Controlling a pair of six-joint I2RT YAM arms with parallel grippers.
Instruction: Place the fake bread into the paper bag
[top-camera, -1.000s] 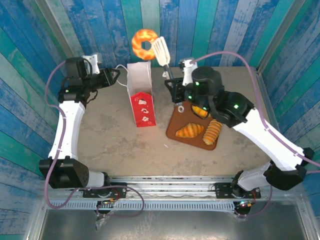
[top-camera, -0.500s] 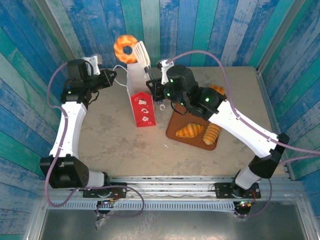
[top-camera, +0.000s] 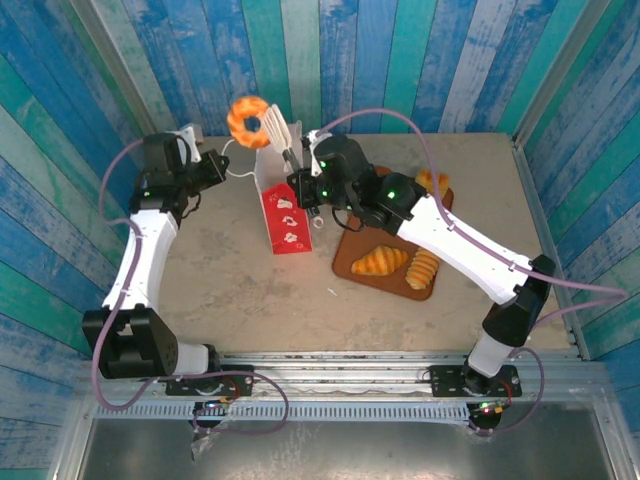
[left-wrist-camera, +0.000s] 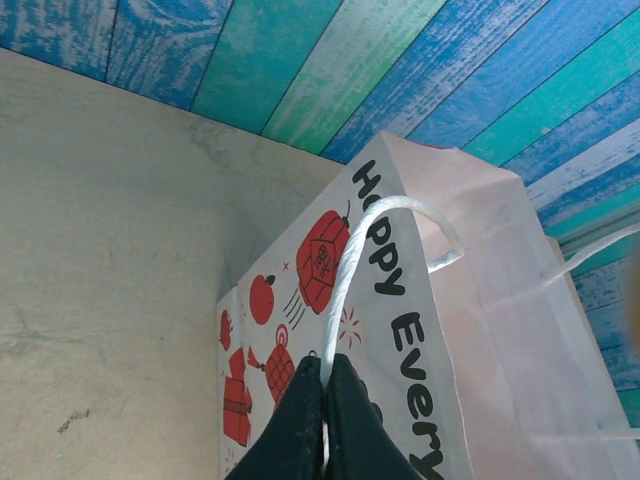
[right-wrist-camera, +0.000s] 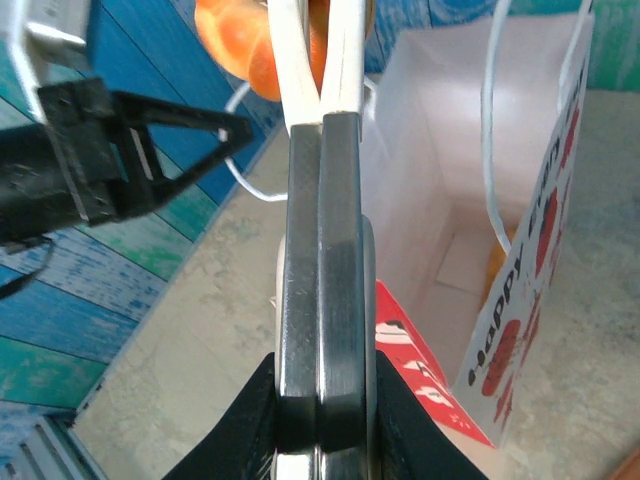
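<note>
My right gripper should keep holding the donut for now, and needs to go about 6 cm down and about 2 cm outward before it lets go. The donut (top-camera: 246, 119) hangs at the bag's rim, so the donut would fall outside if I opened now.
The paper bag (top-camera: 283, 205) stands open at the table's back, white with a red front panel. My left gripper (top-camera: 224, 167) (left-wrist-camera: 325, 385) is shut on the bag's white cord handle (left-wrist-camera: 346, 268), beside the printed side of the bag (left-wrist-camera: 400, 330). My right gripper (top-camera: 305, 183) (right-wrist-camera: 322, 400) is shut on metal tongs (right-wrist-camera: 320, 250) with white tips (top-camera: 277, 125). The tongs pinch a ring donut (top-camera: 246, 119) (right-wrist-camera: 235, 45) above the bag's far-left rim. The bag's mouth (right-wrist-camera: 450, 150) lies open below the tongs. A croissant (top-camera: 380, 261), a ridged horn (top-camera: 424, 268) and another piece of bread (top-camera: 433, 182) lie on the tray.
The flat brown tray (top-camera: 350, 262) lies right of the bag, partly under my right arm. Blue and green plank walls close in the back and both sides. The black fingers of the left gripper (right-wrist-camera: 130, 150) reach in near the tongs. Bare tabletop (top-camera: 220, 280) lies in front of the bag.
The right arm swung left, carrying tongs and donut with it. The left gripper closed on the bag's handle cord.
</note>
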